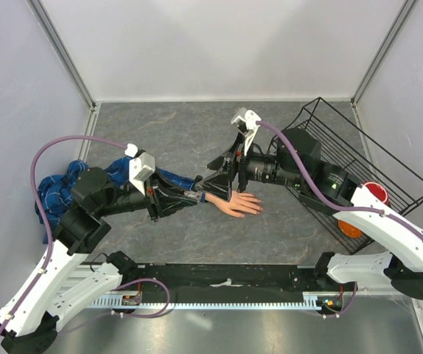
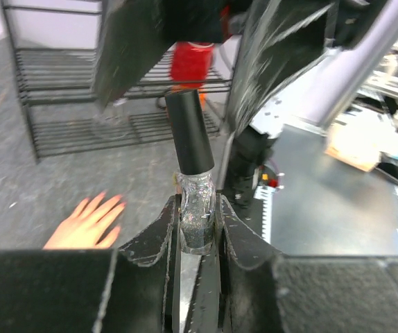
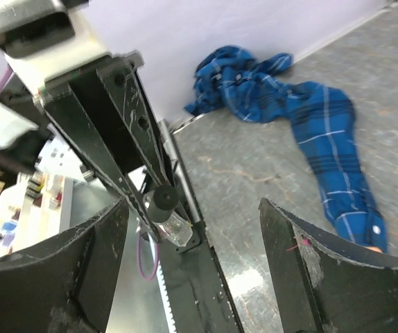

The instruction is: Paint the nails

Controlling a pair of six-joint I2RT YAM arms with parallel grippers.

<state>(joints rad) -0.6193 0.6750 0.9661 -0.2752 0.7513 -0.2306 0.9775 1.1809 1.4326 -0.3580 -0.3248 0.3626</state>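
Note:
Next, my right gripper grabs the bottle's black cap [image 1: 197, 183] [image 3: 162, 202] along its sides, which leaves the brush end free to paint the nails.
The pale peach mannequin hand [image 1: 241, 204] lies flat on the grey table at the end of a blue plaid sleeve [image 1: 57, 188]. Its nails are too small to make out in any view. My left gripper [image 1: 197, 193] hovers just left of the hand, shut on a small clear glittery bottle [image 2: 197, 215] with a black cap [image 2: 191, 139] pointing away from it. My right gripper [image 1: 213, 177] faces it from the right, open, its wide fingers standing on either side of the cap [image 3: 163, 201] without touching it. The hand [image 2: 88, 222] shows lower left in the left wrist view.
A black wire basket [image 1: 351, 169] stands at the right, with a red object [image 1: 373, 193] and an orange one [image 1: 350, 228] by it. The bunched end of the sleeve [image 3: 254, 83] lies against the left wall. Pale walls close in the table.

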